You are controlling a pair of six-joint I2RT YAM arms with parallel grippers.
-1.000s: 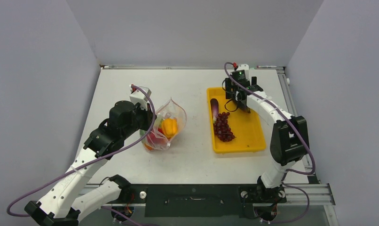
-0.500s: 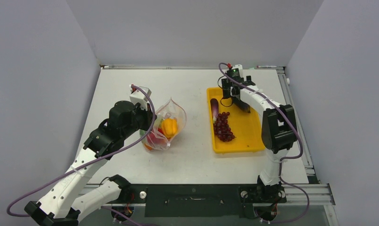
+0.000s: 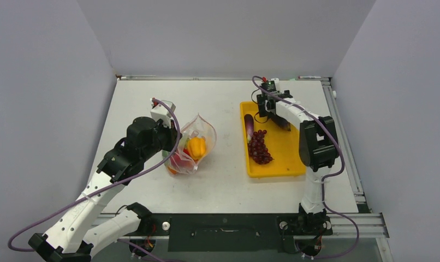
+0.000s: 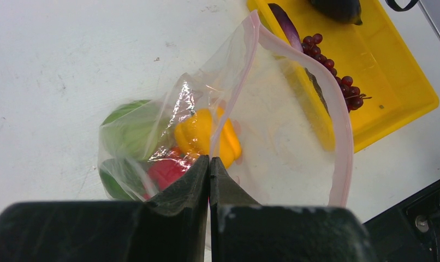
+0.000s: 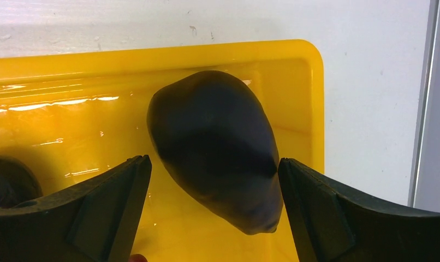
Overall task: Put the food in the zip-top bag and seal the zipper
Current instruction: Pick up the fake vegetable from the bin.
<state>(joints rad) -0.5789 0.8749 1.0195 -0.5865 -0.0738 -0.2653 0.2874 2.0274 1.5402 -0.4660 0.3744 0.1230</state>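
Note:
Next, my right gripper picks up the dark piece across its middle (image 3: 278,119) (image 5: 218,153), which leaves its broad end free to enter the zip-top bag's opening.
The clear zip-top bag (image 3: 202,130) lies left of centre with a yellow pepper (image 3: 196,147), a red piece (image 4: 166,170) and green pieces (image 4: 128,128) inside. Its mouth is open, ringed by the pink zipper (image 4: 346,125). My left gripper (image 4: 209,159) is shut on the bag's mouth edge. The purple eggplant (image 3: 250,124) and grape bunch (image 3: 259,148) lie in the yellow tray (image 3: 294,158). My right gripper (image 5: 213,161) is open astride a dark, near-black piece (image 5: 215,125) in the tray's far corner. Its right pad touches the piece and its left pad stands apart.
The yellow tray's rim (image 5: 152,50) lies just beyond the dark piece, with bare white table past it. Grey walls close in the table at the back and both sides. A metal rail (image 3: 338,114) runs along the table's right edge.
My right arm's elbow has swung left and the wrist has shifted slightly left over the tray's far end. The left arm and the bag have not moved.

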